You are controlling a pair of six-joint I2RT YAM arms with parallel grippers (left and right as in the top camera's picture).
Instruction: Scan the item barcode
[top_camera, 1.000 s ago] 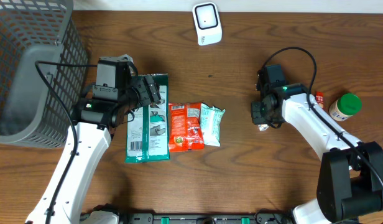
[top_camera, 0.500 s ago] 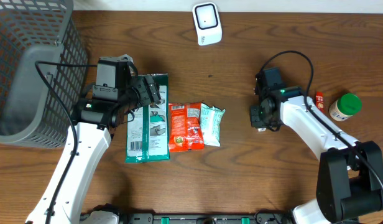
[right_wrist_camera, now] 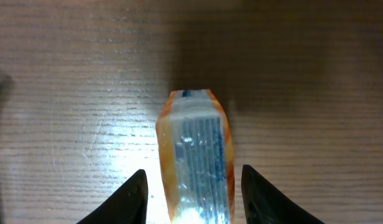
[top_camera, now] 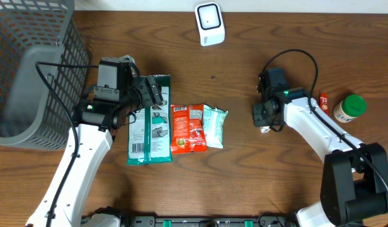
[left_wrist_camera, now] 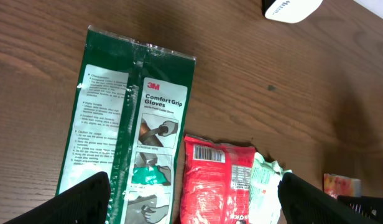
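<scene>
The packet is between my open fingers, and its far end reaches past their tips in the right wrist view, so my right gripper needs to close on it now.
A small orange packet with a blue-and-clear face lies on the wood between the fingers of my right gripper. The jaws stand open, with a narrow gap on each side of the packet. From overhead this gripper hides nearly all of the packet. The white scanner sits at the table's back edge. My left gripper hangs open over a green gloves pack and a red packet whose barcode faces up. It holds nothing.
A grey plastic basket fills the back left corner. A pale green packet lies against the red one. A green-lidded bottle and a small red item sit at the right, close to my right arm.
My right gripper has shifted slightly to the left over the small packet. The left arm and the packs below it have not moved.
</scene>
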